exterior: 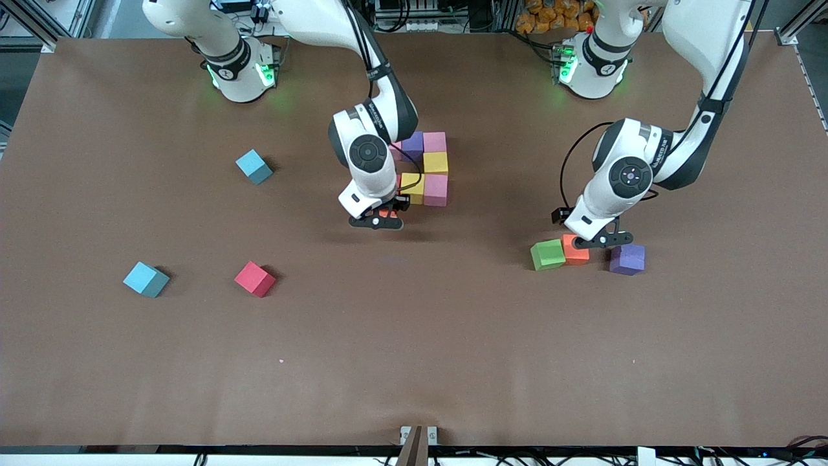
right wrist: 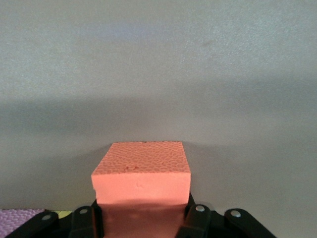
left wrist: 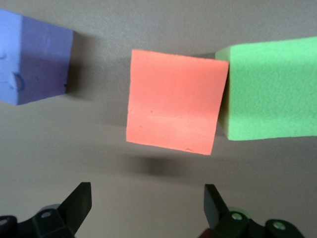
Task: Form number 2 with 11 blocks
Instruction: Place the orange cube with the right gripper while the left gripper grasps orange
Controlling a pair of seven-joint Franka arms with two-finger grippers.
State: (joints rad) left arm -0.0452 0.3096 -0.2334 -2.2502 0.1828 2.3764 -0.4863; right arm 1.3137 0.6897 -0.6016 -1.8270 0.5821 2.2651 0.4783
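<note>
The orange cube (exterior: 388, 213) (right wrist: 141, 186) is low on the tabletop next to the lower yellow cube. It would stay standing, so my right gripper should open now.
A partial digit (exterior: 435, 165) stands at mid-table: a purple cube (exterior: 412, 144), a pink cube (exterior: 435, 141), a yellow cube (exterior: 436, 163), then a yellow cube (exterior: 413, 188) and a pink cube (exterior: 435, 189). My right gripper (exterior: 378, 219) is shut on an orange cube (right wrist: 141, 176), held low beside the lower yellow cube. My left gripper (exterior: 598, 241) is open and empty (left wrist: 147, 206) above another orange cube (left wrist: 173, 109), which touches a green cube (left wrist: 272, 89). A second purple cube (left wrist: 32, 59) lies just apart. A red cube (exterior: 254, 278) lies toward the right arm's end.
Two teal cubes (exterior: 253, 166) (exterior: 145, 279) lie toward the right arm's end of the brown table (exterior: 414, 362). The right arm's wrist hides part of the digit's cubes in the front view.
</note>
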